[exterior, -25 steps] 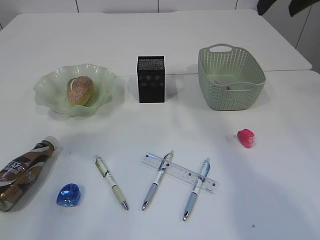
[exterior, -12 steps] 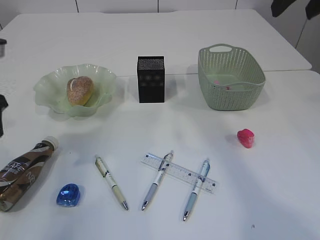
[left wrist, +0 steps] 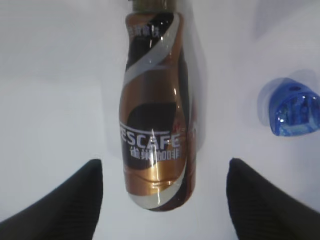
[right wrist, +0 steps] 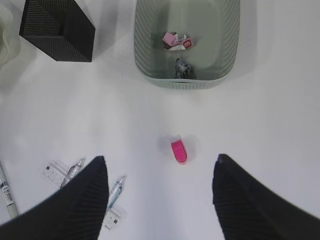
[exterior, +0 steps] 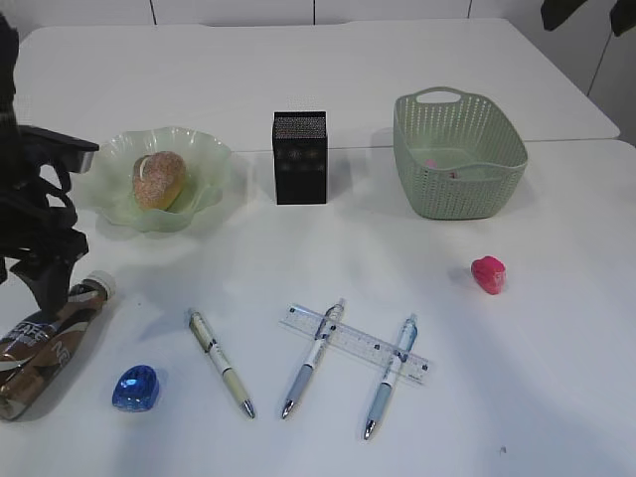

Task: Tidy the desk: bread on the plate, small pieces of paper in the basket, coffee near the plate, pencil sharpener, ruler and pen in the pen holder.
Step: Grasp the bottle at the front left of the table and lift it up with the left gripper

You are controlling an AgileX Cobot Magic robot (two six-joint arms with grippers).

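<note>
I should next stand the coffee near the plate [exterior: 204,149], so my left gripper should grab the brown coffee bottle by its neck below the cap [exterior: 81,304].
The brown coffee bottle [exterior: 45,343] [left wrist: 155,125] lies on its side at the front left. My left gripper [left wrist: 162,167] hovers open over its base, fingers clear of it on both sides. Bread [exterior: 159,179] sits on the green plate [exterior: 204,149]. A blue pencil sharpener [exterior: 135,388] [left wrist: 292,107] lies right of the bottle, a pink one [exterior: 488,274] [right wrist: 179,151] under my open, empty right gripper [right wrist: 160,159]. Three pens [exterior: 222,361] and a clear ruler [exterior: 356,343] lie at the front. Paper pieces [right wrist: 176,41] lie in the basket [exterior: 497,129]. The black pen holder [exterior: 300,157] stands mid-table.
My left arm [exterior: 40,219] stands between the plate and the bottle at the table's left edge. The ruler rests across two of the pens. The right arm shows only as dark parts at the top right corner [exterior: 561,12].
My left arm has come into the exterior view from the left and come down over the coffee bottle. Nothing on the table has moved.
</note>
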